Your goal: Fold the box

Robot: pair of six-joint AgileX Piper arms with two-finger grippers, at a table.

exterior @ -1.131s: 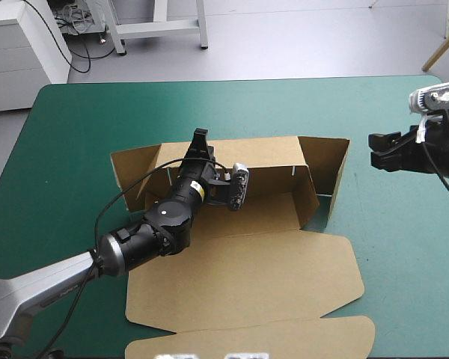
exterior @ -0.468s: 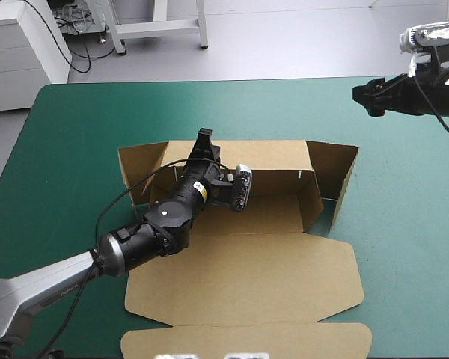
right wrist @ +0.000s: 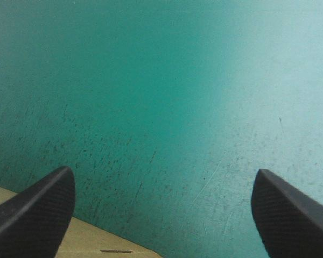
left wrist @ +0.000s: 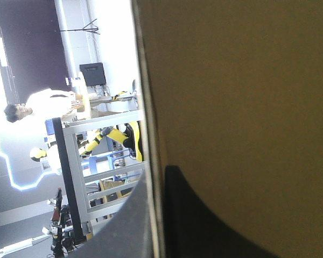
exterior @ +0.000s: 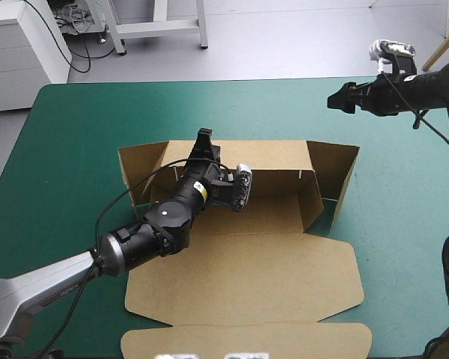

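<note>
The box's flat lid [exterior: 247,277] has to stay free to fold over. My right gripper should next grab the box by its raised side flap's top edge [exterior: 337,144].
The brown box [exterior: 247,277] lies mid-table, its back wall [exterior: 262,158] and side flaps raised and its lid flat toward the near edge. My left gripper [exterior: 203,142] is shut on the back wall's top edge near its left end. In the left wrist view, the board [left wrist: 247,80] fills one side, with a black finger [left wrist: 204,220] pressed against its face. My right gripper [exterior: 338,99] hovers above the teal-green cover [right wrist: 151,80] beyond the box's far right corner. It is open and empty, with fingers [right wrist: 37,209] wide apart and a strip of box edge [right wrist: 70,244] under it.
Bare teal-green cover [exterior: 75,134] surrounds the box on the left, far and right sides. The lid's outer flap [exterior: 247,342] reaches almost to the table's near edge.
My right gripper has swung from the table's right edge toward the far side and to the left. The box shifted slightly earlier; the left gripper keeps its hold on the back wall.
</note>
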